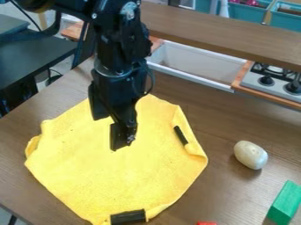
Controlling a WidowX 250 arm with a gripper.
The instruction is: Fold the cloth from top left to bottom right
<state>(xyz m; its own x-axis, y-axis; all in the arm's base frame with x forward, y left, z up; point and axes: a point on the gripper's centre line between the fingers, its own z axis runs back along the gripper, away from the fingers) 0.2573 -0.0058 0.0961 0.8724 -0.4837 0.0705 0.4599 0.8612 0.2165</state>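
I will grab the yellow cloth (111, 171) next by its edge that faces the black table. Then I can fold the cloth over on itself with my gripper.
The black gripper (109, 131) hangs over the upper middle of the yellow cloth (111, 171), its two fingers apart and no cloth visible between them. Spread over the brown table, the cloth has uneven edges. Its left corner is curled over, and a narrow flap is turned in along the right side. The arm and gripper hide part of the cloth's top edge. Whether the fingertips touch the fabric, I cannot tell.
A black strip (181, 135) lies at the cloth's right side and a black piece (128, 217) at its bottom edge. Right of the cloth are a whitish oval object (250, 154), a green block (285, 203) and a red object (206, 223). A toy stove (271, 81) stands behind.
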